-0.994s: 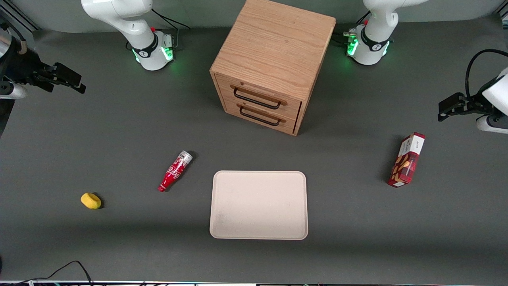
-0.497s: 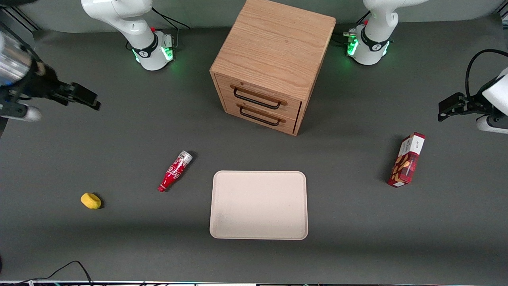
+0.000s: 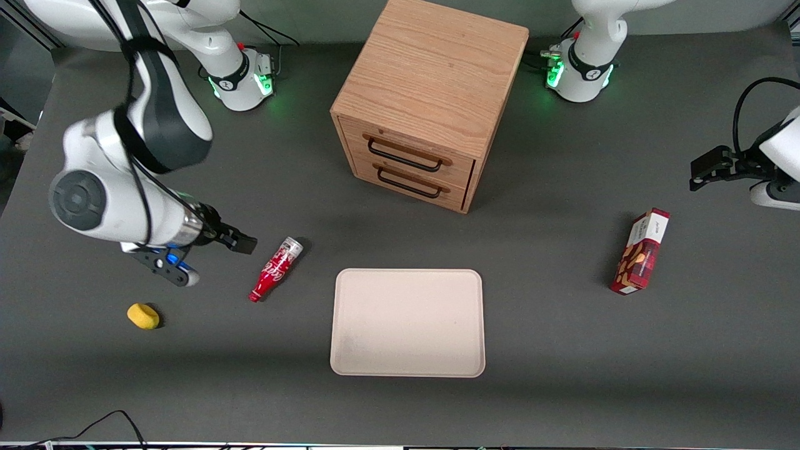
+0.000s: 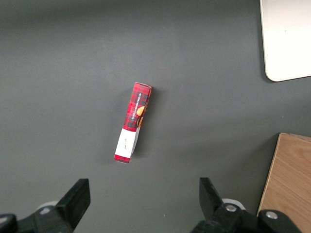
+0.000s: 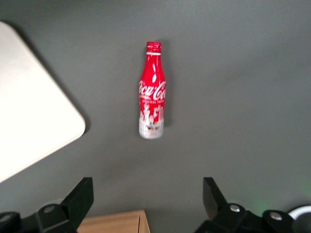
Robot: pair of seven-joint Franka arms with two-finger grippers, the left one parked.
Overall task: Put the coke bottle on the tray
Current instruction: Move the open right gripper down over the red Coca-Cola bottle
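My right gripper should next grab the coke bottle by its labeled body (image 3: 277, 267). Then it should set the bottle on the cream tray (image 3: 407, 322).
The coke bottle (image 3: 275, 269) lies on its side on the dark table, silver base toward the cabinet and red neck toward the front camera. It lies apart from the cream tray (image 3: 407, 322), beside it toward the working arm's end. My right gripper (image 3: 240, 240) hovers high above the table, well clear of the bottle, not touching it. In the right wrist view the bottle (image 5: 152, 92) lies whole between and ahead of the spread fingers (image 5: 80, 196); the gripper (image 5: 148, 194) is open and empty. A tray corner (image 5: 29, 107) shows there too.
A wooden two-drawer cabinet (image 3: 431, 100) stands farther from the front camera than the tray. A yellow lump (image 3: 143, 315) lies toward the working arm's end. A red-and-white snack box (image 3: 640, 251) lies toward the parked arm's end. A black cable (image 3: 112, 419) lies by the front edge.
The right arm has swung in from the table's edge and now hovers high above the table. The bottle and the tray have not moved.
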